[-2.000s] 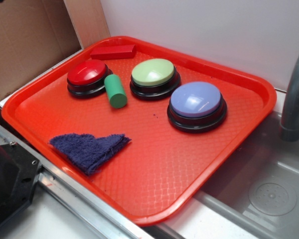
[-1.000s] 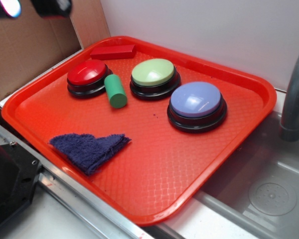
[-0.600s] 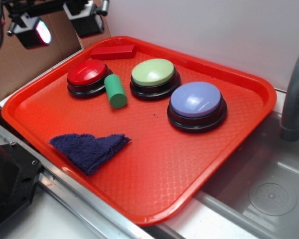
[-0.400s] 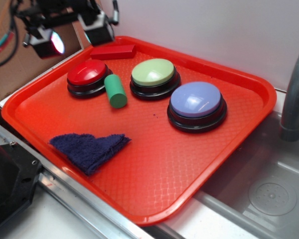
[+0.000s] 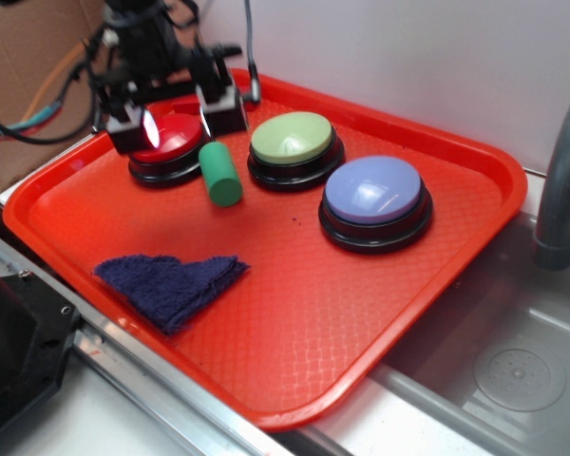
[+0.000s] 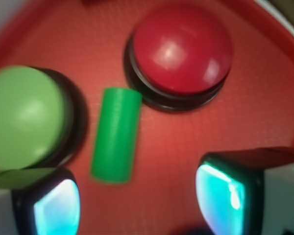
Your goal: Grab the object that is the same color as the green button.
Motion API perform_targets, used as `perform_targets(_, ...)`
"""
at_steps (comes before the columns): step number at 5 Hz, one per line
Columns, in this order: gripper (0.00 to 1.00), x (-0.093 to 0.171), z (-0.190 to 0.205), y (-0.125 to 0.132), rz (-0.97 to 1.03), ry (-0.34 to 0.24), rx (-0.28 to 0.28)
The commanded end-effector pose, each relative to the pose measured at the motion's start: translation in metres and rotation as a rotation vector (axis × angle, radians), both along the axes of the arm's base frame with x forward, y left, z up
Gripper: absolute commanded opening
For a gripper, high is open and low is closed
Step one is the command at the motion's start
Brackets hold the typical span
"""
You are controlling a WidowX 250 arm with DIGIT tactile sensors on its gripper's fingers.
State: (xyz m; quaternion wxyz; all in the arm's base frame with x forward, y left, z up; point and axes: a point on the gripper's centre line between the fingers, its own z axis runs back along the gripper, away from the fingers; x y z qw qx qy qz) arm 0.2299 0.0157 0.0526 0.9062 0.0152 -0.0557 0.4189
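The small green cylinder (image 6: 116, 135) lies ahead of my fingers, red tray (image 6: 152, 196) between them, so closing now would miss. My gripper should move down about 5 cm before it closes on the cylinder.
The small green cylinder (image 5: 219, 173) lies on its side on the red tray (image 5: 380, 313), between the red-domed button (image 5: 163, 144) and the green button (image 5: 291, 140). In the wrist view the cylinder (image 6: 116, 133) lies just ahead of my jaws, with the green button (image 6: 20, 116) at left and the red button (image 6: 181, 49) at upper right. My gripper (image 5: 176, 116) hovers above the red button at the tray's far left, open and empty; in the wrist view my gripper (image 6: 137, 203) shows two glowing pads wide apart.
A lavender-blue button (image 5: 375, 195) stands to the right of the green one. A dark blue cloth (image 5: 171, 285) lies near the tray's front left. A grey faucet (image 5: 560, 180) and sink (image 5: 513, 370) are at right. Cardboard (image 5: 28, 57) stands behind at left.
My gripper came in from the upper left and dropped down and right, now above the red button close to the green cylinder. The things on the tray have not moved.
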Motion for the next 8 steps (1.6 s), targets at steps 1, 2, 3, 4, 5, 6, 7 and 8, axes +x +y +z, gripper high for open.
perform_targets(1,1.0,0.012,-0.011,0.012,-0.018,-0.018,-0.012)
perform_targets(2,1.0,0.01,-0.015,0.01,-0.052,-0.025,-0.045)
perform_targets(3,1.0,0.01,-0.022,0.007,-0.083,-0.02,-0.059)
perform_targets(4,1.0,0.007,-0.023,0.01,-0.129,-0.005,-0.07)
perform_targets(5,1.0,0.001,-0.022,0.019,-0.153,0.003,-0.079)
perform_targets(6,1.0,0.003,-0.026,0.023,-0.219,0.012,-0.09)
perform_targets(7,1.0,0.005,-0.035,0.02,-0.282,0.041,-0.082)
perform_targets(8,1.0,0.005,-0.042,0.014,-0.346,0.071,-0.124)
